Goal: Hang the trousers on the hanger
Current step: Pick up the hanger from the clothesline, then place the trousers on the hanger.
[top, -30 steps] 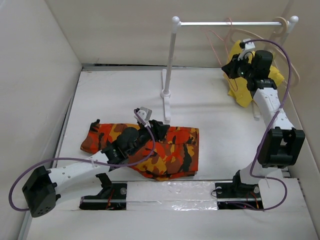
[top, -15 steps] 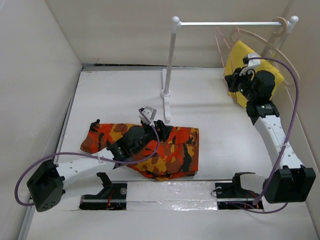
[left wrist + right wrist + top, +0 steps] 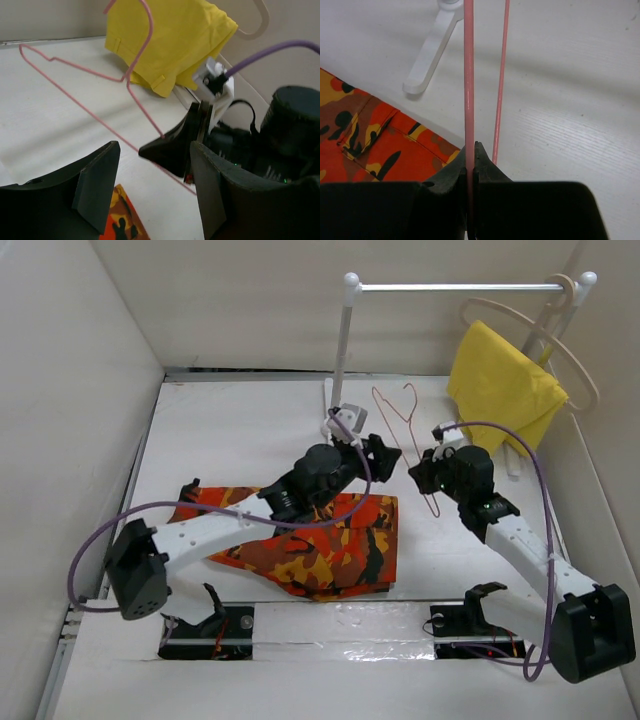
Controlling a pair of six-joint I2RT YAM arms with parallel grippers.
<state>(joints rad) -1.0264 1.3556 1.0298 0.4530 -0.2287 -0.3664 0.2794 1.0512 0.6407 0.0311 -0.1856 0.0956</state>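
My left gripper grabs the pink wire hanger at the hook's base (image 3: 409,420) next, since the hanger's loop stays free to take the trousers (image 3: 340,545).
The camouflage trousers (image 3: 340,545) lie folded flat on the table, partly under my left arm; they also show in the right wrist view (image 3: 370,145) and the left wrist view (image 3: 122,220). The pink wire hanger (image 3: 400,425) is held tilted above the table, right of the rack's post. My right gripper (image 3: 425,475) is shut on its wire (image 3: 469,75), jaws pinching it (image 3: 471,155). My left gripper (image 3: 385,453) is open and empty (image 3: 155,190), just left of the hanger (image 3: 130,85), facing the right gripper's fingertips (image 3: 170,147).
A white clothes rack (image 3: 345,360) stands at the back, its foot (image 3: 432,55) near the trousers. A plain yellow cloth (image 3: 500,385) hangs on a beige wooden hanger (image 3: 575,370) at the rack's right end. White walls enclose the table.
My right gripper has carried the pink hanger from the rail down and left to mid-table. My left gripper has lifted off the trousers and moved back-right toward the hanger.
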